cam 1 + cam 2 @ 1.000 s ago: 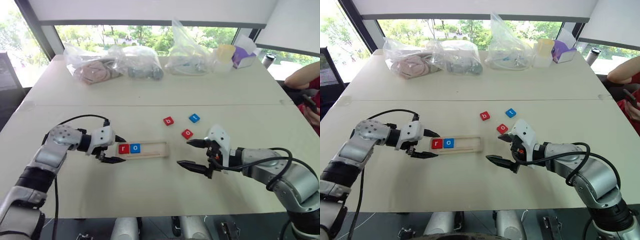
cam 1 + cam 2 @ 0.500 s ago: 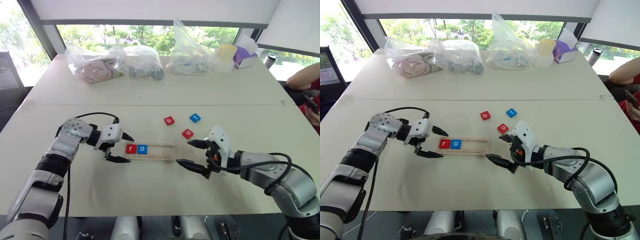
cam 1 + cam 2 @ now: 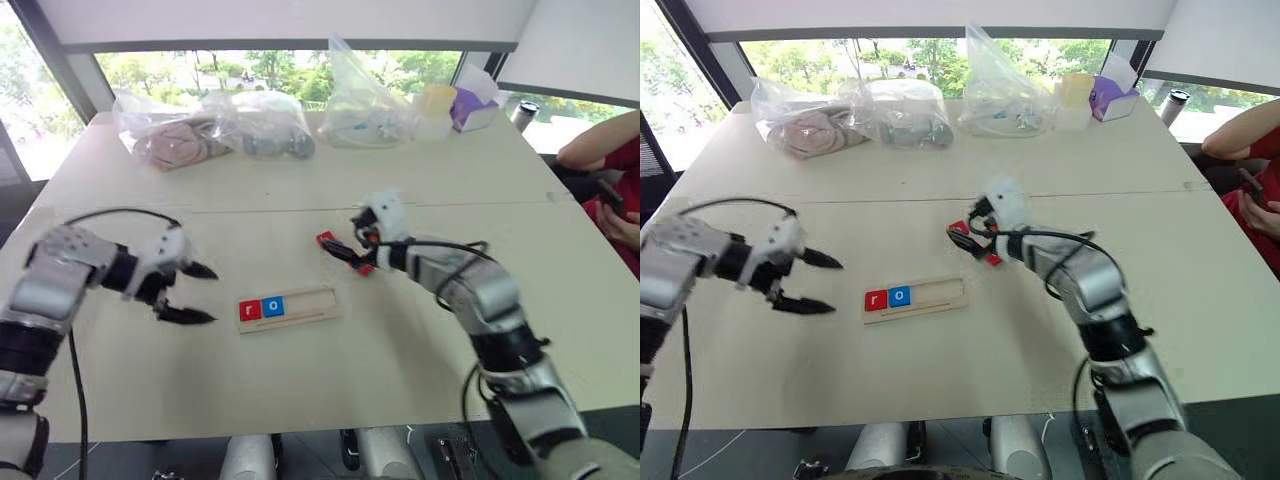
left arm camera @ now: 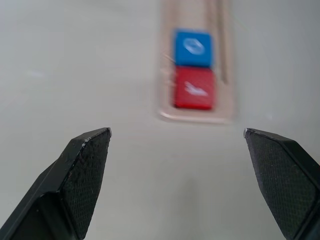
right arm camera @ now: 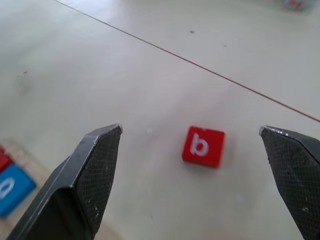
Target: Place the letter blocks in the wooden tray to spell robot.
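My right gripper isn't ready to close on the red b block (image 5: pixel 203 146) and needs to lower about 5 cm first, as the right wrist view shows empty table between the block and its fingers.
The wooden tray (image 3: pixel 310 304) lies mid-table with a red r block (image 3: pixel 250 310) and a blue o block (image 3: pixel 273 306) at its left end. My left gripper (image 3: pixel 207 295) hangs open a little left of the tray, holding nothing; its wrist view looks along the tray (image 4: pixel 223 75) at both blocks. My right gripper (image 3: pixel 338 249) is open beyond the tray, low over the loose blocks. In its wrist view the red b block (image 5: pixel 203 146) lies on the table between the open fingers, untouched. A second red block (image 3: pixel 364 268) peeks out beneath that hand. The blue t block is hidden.
Several clear plastic bags (image 3: pixel 260 125) with goods, a cup and a purple box (image 3: pixel 470 105) line the table's far edge. A person's arm in a red sleeve (image 3: pixel 610 155) rests at the far right. A seam (image 3: pixel 240 211) crosses the table behind the blocks.
The camera has shifted. My left gripper has drawn back left and up from the tray's end. My right gripper has reached forward and left from the near table to above the loose blocks.
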### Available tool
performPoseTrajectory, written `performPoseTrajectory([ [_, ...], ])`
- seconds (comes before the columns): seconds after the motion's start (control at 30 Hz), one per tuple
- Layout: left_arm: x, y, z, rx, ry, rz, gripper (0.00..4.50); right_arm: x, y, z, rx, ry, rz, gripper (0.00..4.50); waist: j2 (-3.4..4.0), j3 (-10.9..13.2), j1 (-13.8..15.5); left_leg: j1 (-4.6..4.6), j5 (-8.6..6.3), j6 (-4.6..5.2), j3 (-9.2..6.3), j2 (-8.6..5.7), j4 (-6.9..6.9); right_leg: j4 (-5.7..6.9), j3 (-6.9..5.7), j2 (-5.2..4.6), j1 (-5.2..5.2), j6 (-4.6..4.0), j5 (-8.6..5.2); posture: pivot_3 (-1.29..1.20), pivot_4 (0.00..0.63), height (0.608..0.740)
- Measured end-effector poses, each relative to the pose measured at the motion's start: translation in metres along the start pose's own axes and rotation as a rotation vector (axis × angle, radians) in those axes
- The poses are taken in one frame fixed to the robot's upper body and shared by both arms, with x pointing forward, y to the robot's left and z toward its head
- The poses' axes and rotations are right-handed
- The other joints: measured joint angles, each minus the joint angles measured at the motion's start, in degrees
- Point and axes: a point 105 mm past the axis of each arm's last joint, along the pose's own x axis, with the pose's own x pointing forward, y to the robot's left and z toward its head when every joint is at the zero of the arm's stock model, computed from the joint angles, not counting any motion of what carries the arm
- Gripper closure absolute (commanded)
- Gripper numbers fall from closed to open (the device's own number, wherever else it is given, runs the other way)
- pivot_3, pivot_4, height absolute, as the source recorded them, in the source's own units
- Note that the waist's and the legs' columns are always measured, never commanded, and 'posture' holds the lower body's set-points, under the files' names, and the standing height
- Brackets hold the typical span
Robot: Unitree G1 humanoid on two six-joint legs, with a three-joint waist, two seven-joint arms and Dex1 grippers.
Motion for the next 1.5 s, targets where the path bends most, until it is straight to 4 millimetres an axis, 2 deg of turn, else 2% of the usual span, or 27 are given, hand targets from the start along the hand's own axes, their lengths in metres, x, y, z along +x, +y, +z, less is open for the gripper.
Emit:
performPoseTrajectory([
  [0.07,-0.015,0.012,0.012,-0.015,-0.05,0.097,0.05,0.015,0.003,0.001,0.016,0.016,-0.02,0.0,0.0,0.0,-0.13,-0.02,0.0,0.0,0.01,0.0,-0.01,-0.02,0.01,-0.02,0.01,0.06,-0.03,0.0,0.15,0.739],
  [0.13,-0.028,0.014,0.016,-0.047,-0.077,0.15,0.05,0.024,0.001,-0.006,0.017,0.049,-0.05,0.0,0.0,0.0,-0.19,-0.03,-0.01,0.0,0.06,-0.05,-0.05,-0.03,0.01,-0.11,0.01,0.16,-0.09,0.0,0.15,0.739],
  [0.27,-0.039,-0.006,0.021,-0.115,-0.116,0.146,0.05,0.032,-0.011,-0.033,0.03,0.146,-0.145,0.0,0.02,0.01,-0.2,-0.09,-0.02,-0.02,0.13,-0.08,-0.11,-0.08,0.03,-0.22,-0.03,0.25,-0.14,0.0,0.15,0.739],
  [0.43,-0.039,-0.029,0.032,-0.159,-0.164,0.14,0.05,0.034,-0.017,-0.032,-0.012,0.143,-0.198,0.0,0.03,0.02,-0.24,-0.06,-0.01,-0.02,0.07,-0.1,-0.11,-0.06,0.03,-0.2,-0.02,0.24,-0.16,0.0,0.15,0.739],
  [0.53,-0.036,-0.039,0.036,-0.174,-0.185,0.163,0.0,0.034,-0.016,-0.038,-0.012,0.152,-0.196,0.84,0.04,0.02,-0.25,0.12,0.0,-0.03,0.01,-0.1,-0.11,-0.02,0.03,-0.18,0.13,0.21,-0.14,0.0,0.15,0.739],
  [0.67,-0.029,-0.042,0.031,-0.208,-0.196,0.177,0.0,0.037,-0.009,-0.039,-0.015,0.15,-0.176,3.01,0.03,0.02,-0.27,0.16,0.07,-0.15,-0.09,-0.09,-0.1,0.01,0.01,-0.11,0.15,0.11,-0.08,0.0,0.15,0.739],
  [0.7,-0.029,-0.041,0.031,-0.207,-0.195,0.184,0.0,0.037,-0.008,-0.038,-0.017,0.149,-0.173,3.35,0.04,0.02,-0.26,0.16,0.07,-0.16,-0.09,-0.09,-0.1,0.01,0.01,-0.11,0.16,0.11,-0.08,0.0,0.15,0.739],
  [0.87,-0.018,-0.041,0.033,-0.206,-0.192,0.162,0.0,0.034,-0.012,-0.037,-0.015,0.14,-0.19,3.34,0.04,0.02,-0.24,0.1,0.08,-0.16,-0.07,-0.09,-0.1,-0.02,0.01,-0.13,0.12,0.11,-0.08,0.0,0.15,0.739],
  [0.97,-0.007,-0.046,0.04,-0.188,-0.212,0.116,0.0,0.022,-0.028,-0.022,0.007,0.076,-0.259,3.34,0.06,0.04,-0.03,0.02,0.08,-0.17,-0.06,-0.13,-0.1,-0.05,0.0,-0.19,0.1,0.12,-0.08,0.0,0.15,0.739],
  [1.03,0.0,-0.051,0.044,-0.181,-0.222,0.078,0.0,0.003,-0.042,-0.005,0.01,0.011,-0.323,3.34,0.04,0.03,-0.02,0.0,0.08,-0.18,-0.06,-0.14,-0.1,-0.09,-0.01,-0.21,0.1,0.15,-0.09,0.0,0.15,0.739],
  [1.1,0.009,-0.055,0.05,-0.164,-0.24,0.038,0.0,-0.029,-0.055,0.001,0.032,-0.021,-0.403,3.34,0.05,0.03,0.44,-0.02,0.08,-0.18,-0.11,-0.18,-0.14,-0.11,-0.03,-0.25,0.13,0.24,-0.15,0.0,0.15,0.739],
  [1.17,0.019,-0.059,0.053,-0.161,-0.251,0.0,0.0,-0.06,-0.063,-0.009,0.093,-0.005,-0.484,3.34,0.03,0.02,0.67,-0.03,0.07,-0.18,-0.16,-0.19,-0.17,-0.11,-0.04,-0.23,0.12,0.27,-0.18,0.0,0.15,0.739],
  [1.2,0.025,-0.061,0.055,-0.159,-0.255,-0.02,0.0,-0.078,-0.064,-0.02,0.147,0.021,-0.538,3.34,0.03,0.02,1.01,-0.02,0.07,-0.18,-0.18,-0.19,-0.18,-0.09,-0.05,-0.22,0.12,0.27,-0.18,0.0,0.15,0.739],
  [1.27,0.032,-0.063,0.058,-0.157,-0.26,-0.05,0.0,-0.101,-0.06,-0.037,0.273,0.064,-0.606,3.34,0.05,0.03,0.93,0.01,0.07,-0.18,-0.2,-0.18,-0.18,-0.07,-0.03,-0.16,0.09,0.24,-0.16,0.0,0.15,0.739],
  [1.37,0.036,-0.062,0.064,-0.139,-0.267,-0.069,0.0,-0.11,-0.042,-0.05,0.425,0.09,-0.619,3.34,0.06,0.04,0.27,0.11,0.08,-0.18,-0.58,-0.2,-0.14,-0.05,-0.05,0.06,0.13,-0.05,0.02,0.0,0.15,0.739],
  [1.5,0.039,-0.058,0.067,-0.136,-0.273,-0.093,0.0,-0.121,-0.031,-0.071,0.482,0.171,-0.663,3.34,0.09,0.05,-0.14,0.19,0.09,-0.19,-0.78,-0.27,-0.13,-0.08,-0.08,0.08,0.2,-0.05,0.02,0.0,0.15,0.739],
])
